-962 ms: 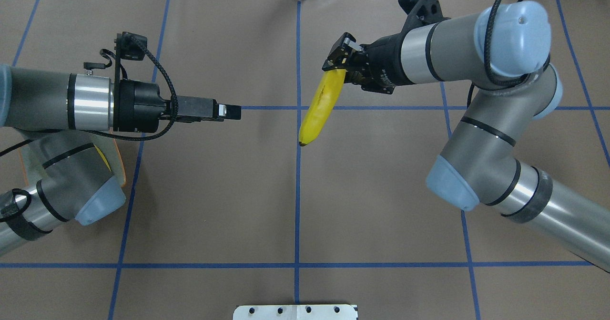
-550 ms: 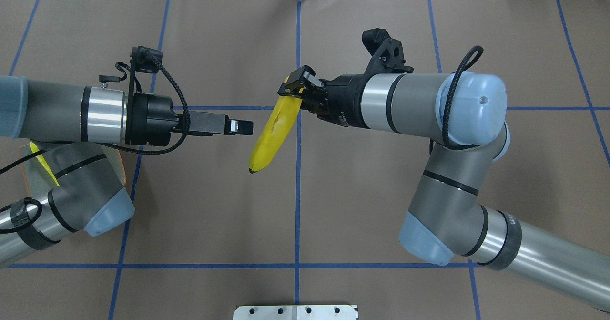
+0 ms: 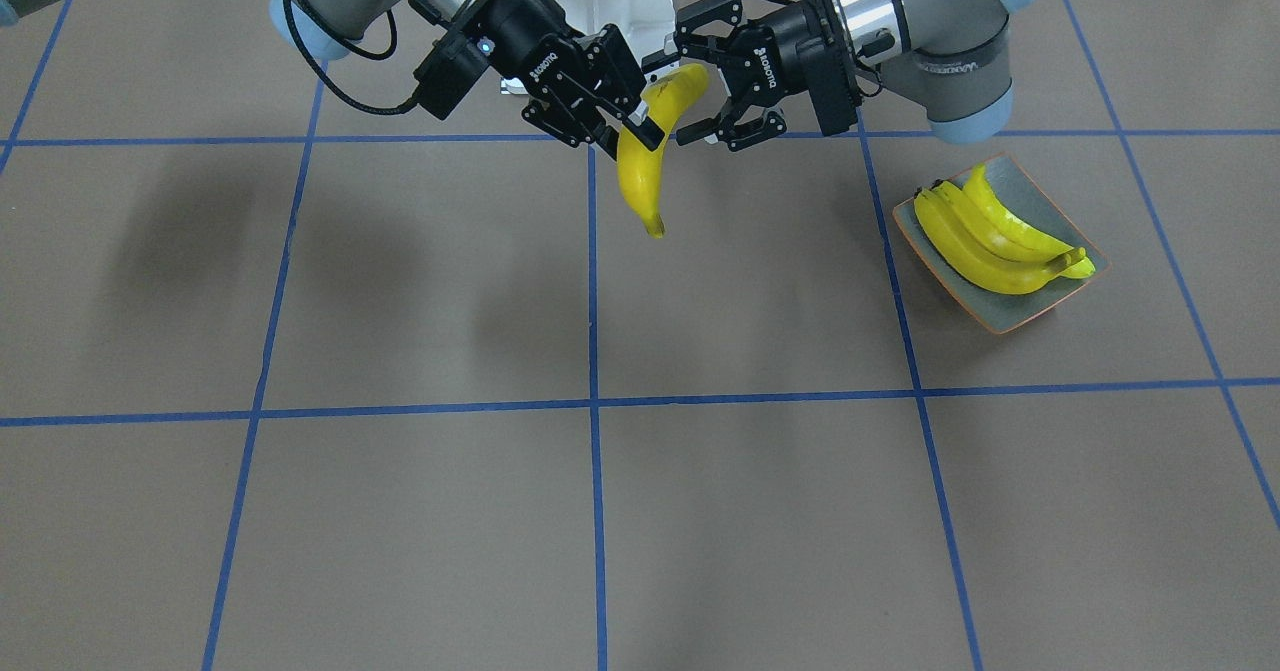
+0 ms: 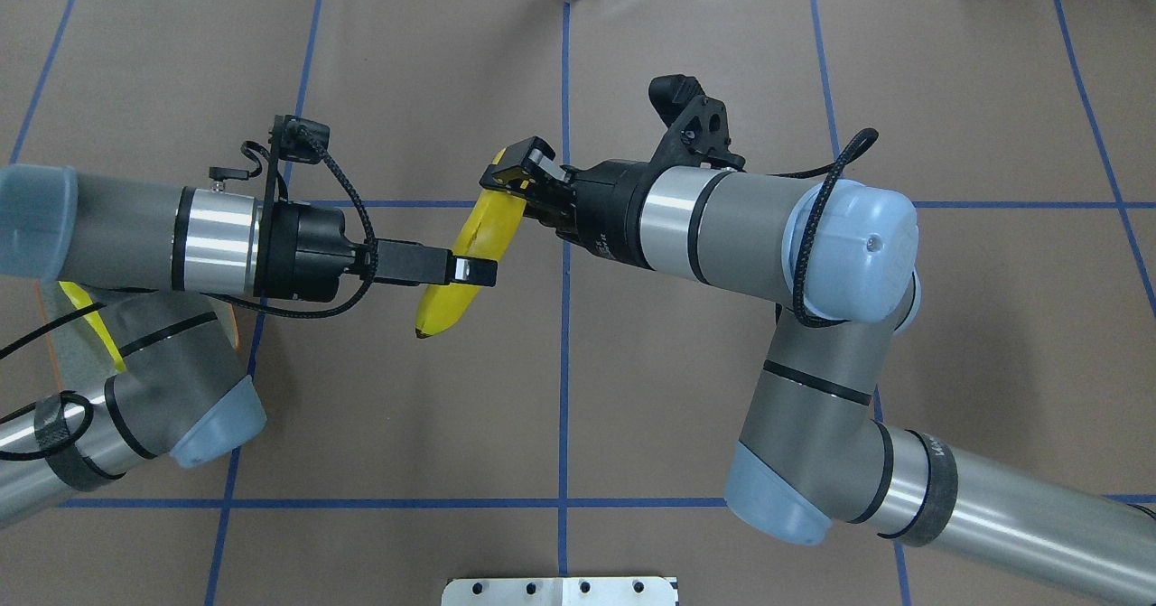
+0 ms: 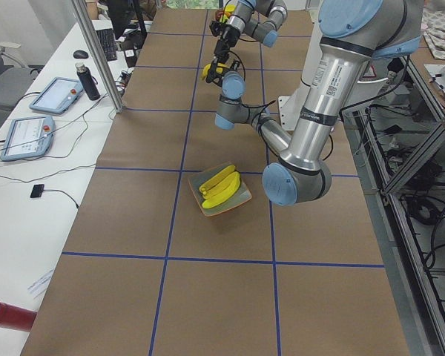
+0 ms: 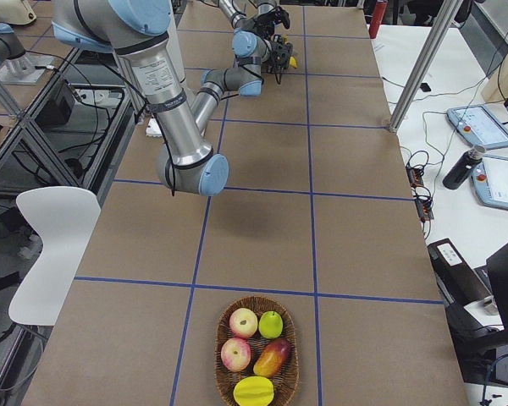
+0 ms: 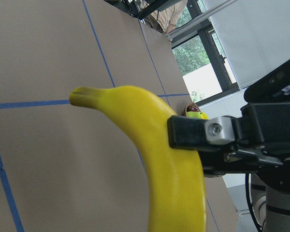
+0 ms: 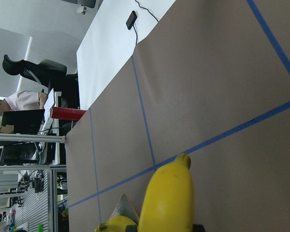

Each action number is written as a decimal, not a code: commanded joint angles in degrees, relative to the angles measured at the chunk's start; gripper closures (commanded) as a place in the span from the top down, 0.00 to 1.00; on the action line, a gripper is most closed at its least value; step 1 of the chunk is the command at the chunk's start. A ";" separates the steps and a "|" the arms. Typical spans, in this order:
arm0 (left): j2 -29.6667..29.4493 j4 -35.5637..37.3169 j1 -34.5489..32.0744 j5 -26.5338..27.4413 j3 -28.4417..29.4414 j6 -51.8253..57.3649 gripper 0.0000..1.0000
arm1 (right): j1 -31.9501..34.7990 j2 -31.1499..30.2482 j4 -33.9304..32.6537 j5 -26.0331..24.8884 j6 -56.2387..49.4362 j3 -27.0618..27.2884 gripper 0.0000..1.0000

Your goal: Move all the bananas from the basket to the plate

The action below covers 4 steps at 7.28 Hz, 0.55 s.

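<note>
The banana has to move onto the plate point(image 3: 1012, 313), so my left gripper will grab it near its free upper end next.
My right gripper point(image 3: 640, 123) point(image 4: 510, 177) is shut on the middle part of a yellow banana point(image 3: 640, 171) point(image 4: 488, 227), which hangs above the table's middle. My left gripper point(image 3: 688, 81) point(image 4: 474, 270) is open, with its fingers on either side of this banana. The banana fills the left wrist view point(image 7: 174, 183) and shows in the right wrist view point(image 8: 166, 203). The plate point(image 3: 1012, 313) point(image 5: 241, 200) holds three bananas point(image 3: 985, 246) point(image 5: 219, 189); in the overhead view my left arm covers most of it.
A wicker basket point(image 6: 223, 355) near the table's right end holds apples and other fruit, with no banana showing in it. A white bracket point(image 4: 560, 591) sits at the near table edge. A side bench carries tablets point(image 5: 55, 95) and a bottle point(image 5: 89, 81).
My right arm has carried the banana leftward towards the middle. My left gripper has moved right, and its open fingers now straddle the banana.
</note>
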 commanded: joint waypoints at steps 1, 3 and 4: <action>0.00 0.02 0.51 -0.35 -0.09 0.03 0.01 | -0.11 0.08 -0.11 -0.50 -0.10 -0.19 0.00; 0.43 0.20 0.51 -0.44 -0.01 -0.05 0.00 | -0.11 0.08 -0.82 -2.85 -0.98 -0.19 1.00; 1.04 0.37 0.43 -0.53 0.08 -0.06 0.00 | 0.85 -0.01 -0.99 -2.78 -2.81 -0.19 1.00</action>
